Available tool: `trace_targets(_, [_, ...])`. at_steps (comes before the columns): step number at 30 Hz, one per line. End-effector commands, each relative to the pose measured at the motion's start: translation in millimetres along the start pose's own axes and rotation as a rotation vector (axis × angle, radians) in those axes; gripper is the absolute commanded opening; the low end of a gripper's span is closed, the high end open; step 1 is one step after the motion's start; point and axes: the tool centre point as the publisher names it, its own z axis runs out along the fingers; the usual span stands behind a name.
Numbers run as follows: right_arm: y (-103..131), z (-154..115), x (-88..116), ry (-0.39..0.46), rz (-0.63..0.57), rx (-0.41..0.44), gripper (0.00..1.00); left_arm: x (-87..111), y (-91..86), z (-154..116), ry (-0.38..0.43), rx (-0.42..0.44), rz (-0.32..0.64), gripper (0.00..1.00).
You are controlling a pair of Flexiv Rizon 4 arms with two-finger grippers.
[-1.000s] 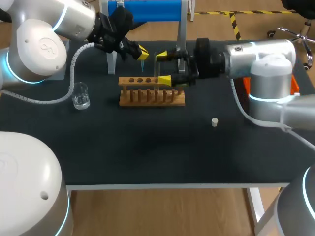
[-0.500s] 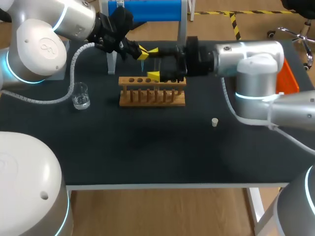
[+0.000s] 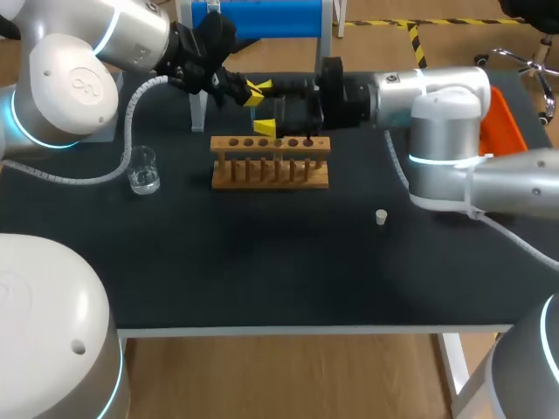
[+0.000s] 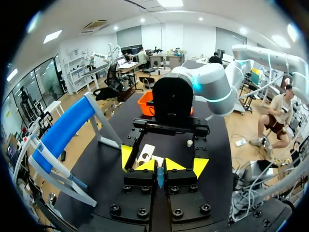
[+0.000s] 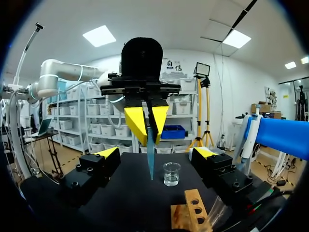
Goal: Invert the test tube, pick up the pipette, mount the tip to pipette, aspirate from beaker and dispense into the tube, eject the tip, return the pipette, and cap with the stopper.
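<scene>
The right gripper needs to take hold of the blue pipette tip next by its bare length (image 5: 150,155) below the left gripper's yellow fingers, because those fingers cover the pipette tip's upper end.
My left gripper (image 3: 251,92) hangs behind the wooden rack (image 3: 271,161), shut on a slim bluish pipette tip (image 5: 150,154) that points down from its yellow fingers. The right wrist view shows that left gripper (image 5: 147,121) straight ahead, pinching the pipette tip's upper end. My right gripper (image 3: 264,107) reaches in from the right, open wide, one finger on each side of the pipette tip without touching it. In the left wrist view the pipette tip's end (image 4: 160,176) shows between my own closed fingertips. A glass beaker (image 3: 142,170) stands left of the rack. The white stopper (image 3: 381,216) lies to the rack's right.
The blue pipette stand (image 3: 262,17) rises at the table's back edge, behind both grippers. An orange box (image 3: 507,122) sits at the far right, behind my right arm. The rack (image 5: 190,208) lies just below my right gripper, with the beaker (image 5: 171,174) beyond it.
My right arm has slid left along the back of the rack, bringing its open fingers around the pipette tip. My left arm has kept still with the pipette tip.
</scene>
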Motion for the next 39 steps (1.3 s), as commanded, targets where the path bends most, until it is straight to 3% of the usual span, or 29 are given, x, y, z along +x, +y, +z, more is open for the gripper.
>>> trace_targets(1, [-1,2,2,0.003,0.004,-0.003,1.00,-1.0,-1.0,-1,0.004,-0.006,-0.001,0.00])
trace_targets(18, [-1,14,6,0.002,0.004,-0.006,0.98,-1.0,-1.0,-1,0.004,-0.006,-0.001,0.00])
trace_targets(20, [-1,15,6,0.004,0.004,-0.007,0.85,-1.0,-1.0,-1,0.004,-0.006,-0.001,0.00])
trace_targets(23, [0,15,6,0.004,0.004,-0.009,0.83,-1.0,-1.0,-1,0.004,-0.006,-0.001,0.00])
trace_targets(25, [0,15,6,0.006,0.003,-0.010,0.51,-1.0,-1.0,-1,0.004,-0.006,-0.001,0.00])
trace_targets(28, [0,15,6,0.007,0.001,-0.010,0.46,-1.0,-1.0,-1,0.004,-0.006,-0.001,0.00])
trace_targets(31, [0,15,6,0.009,-0.001,-0.011,0.36,-1.0,-1.0,-1,0.004,-0.006,-0.001,0.00])
trace_targets(32, [0,15,6,0.010,-0.001,-0.012,0.31,-1.0,-1.0,-1,0.004,-0.006,-0.001,0.00])
trace_targets(34, [0,15,7,0.012,-0.002,-0.012,0.10,-1.0,-1.0,-1,0.004,-0.006,-0.001,0.00])
trace_targets(36, [0,15,7,0.013,-0.002,-0.011,0.00,-1.0,-1.0,-1,0.004,-0.006,-0.001,0.00])
trace_targets(39, [0,15,8,0.015,-0.001,-0.012,0.00,-1.0,-1.0,-1,0.004,-0.006,-0.001,0.00])
